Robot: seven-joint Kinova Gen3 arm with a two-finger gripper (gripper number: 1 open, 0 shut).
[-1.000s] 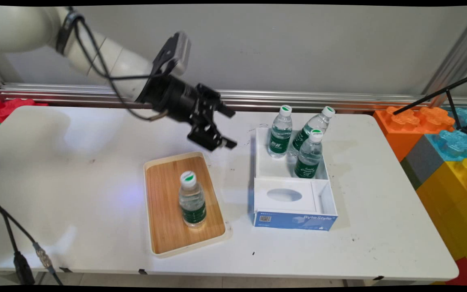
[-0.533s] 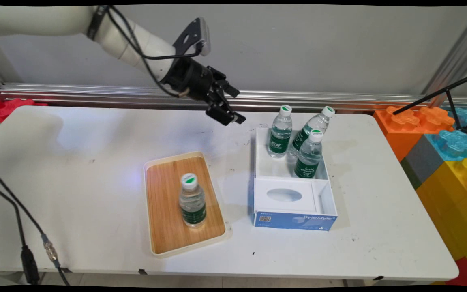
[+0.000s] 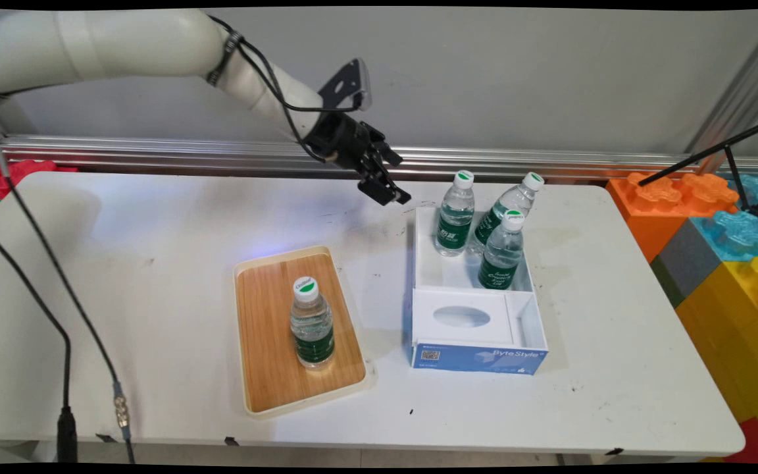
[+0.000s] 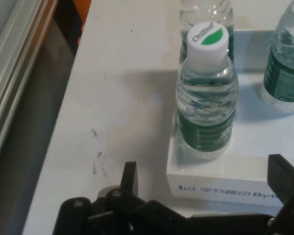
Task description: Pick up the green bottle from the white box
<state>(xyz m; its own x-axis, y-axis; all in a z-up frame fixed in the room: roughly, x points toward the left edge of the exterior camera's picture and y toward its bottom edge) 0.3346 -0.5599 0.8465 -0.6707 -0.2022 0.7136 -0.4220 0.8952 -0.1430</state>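
Next, my gripper grabs the bottle by its upper body above the green label (image 3: 456, 207) to lift the clear water bottle out of the white and blue box (image 3: 478, 359).
My gripper (image 3: 389, 183) hangs open and empty above the table's far side, just left of a white and blue box (image 3: 478, 359). Three water bottles with green labels stand in the box's far compartment. The nearest to me is the left one (image 3: 454, 214), which fills the hand view as a bottle (image 4: 207, 98) behind the box's rim (image 4: 220, 183), between my spread fingers (image 4: 130, 176). A second bottle (image 3: 509, 207) leans at the back and a third (image 3: 503, 250) stands in front. Another bottle (image 3: 311, 322) stands alone on a wooden tray (image 3: 267, 368).
Large coloured toy bricks (image 3: 714, 224) are stacked past the table's right edge. A black tripod leg (image 3: 708, 155) crosses above them. An aluminium rail (image 3: 155, 148) runs along the wall behind the table. Black cables (image 3: 63, 329) hang at the left.
The gripper has swung back and away from the tray, then travelled right toward the box, ending close to the left bottle. All bottles have stayed in place.
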